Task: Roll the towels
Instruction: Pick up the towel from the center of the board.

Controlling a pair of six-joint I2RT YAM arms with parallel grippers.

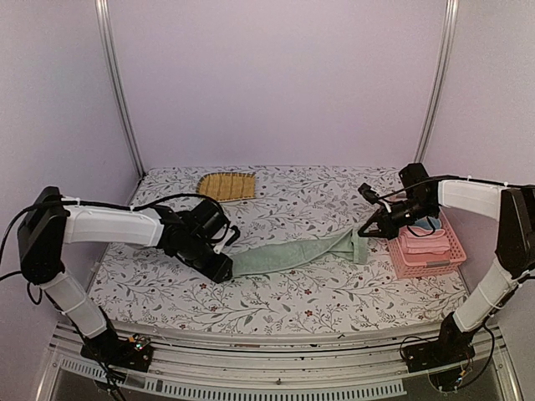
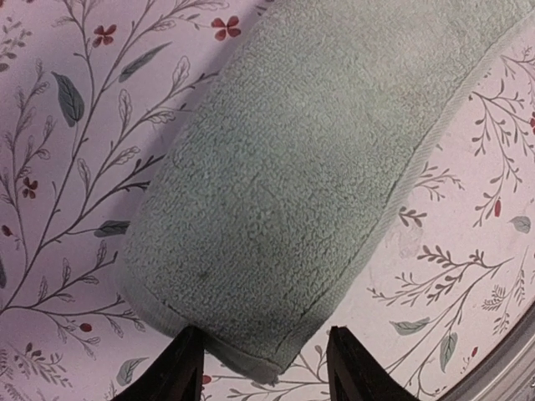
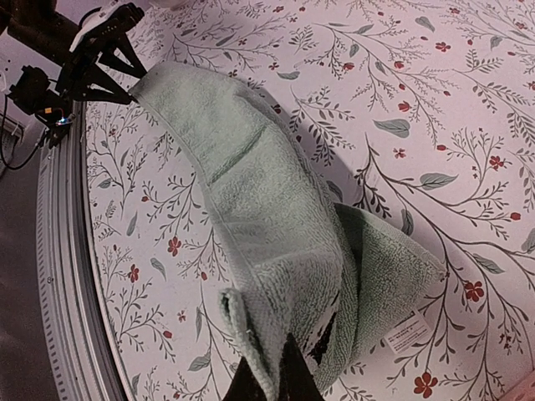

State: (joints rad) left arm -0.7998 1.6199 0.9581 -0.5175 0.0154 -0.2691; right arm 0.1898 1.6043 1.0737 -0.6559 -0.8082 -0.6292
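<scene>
I need to grip the green towel [image 1: 292, 253] by its free corner [image 1: 234, 274] with my left gripper next, opposite my right gripper, to spread the towel flat for rolling.
A pale sage green towel [image 1: 292, 253] lies stretched in a long folded strip across the middle of the table. My left gripper [image 1: 224, 271] is at its left end, low over the cloth. In the left wrist view the fingers [image 2: 180, 372] stand apart, with the towel's [image 2: 309, 167] corner lying between them, so the gripper [image 2: 263, 372] is open. My right gripper [image 1: 365, 231] is shut on the towel's right end and holds it slightly raised; there the cloth [image 3: 267, 209] bunches around the gripper [image 3: 280, 368]. A pink towel [image 1: 422, 243] and a light blue towel [image 1: 428, 224] sit in the basket.
A pink plastic basket [image 1: 456, 251] stands at the right edge of the table, just behind my right gripper. A yellow-brown woven mat [image 1: 227, 185] lies at the back centre. The table's metal front rail [image 3: 58, 251] runs well in front of the towel.
</scene>
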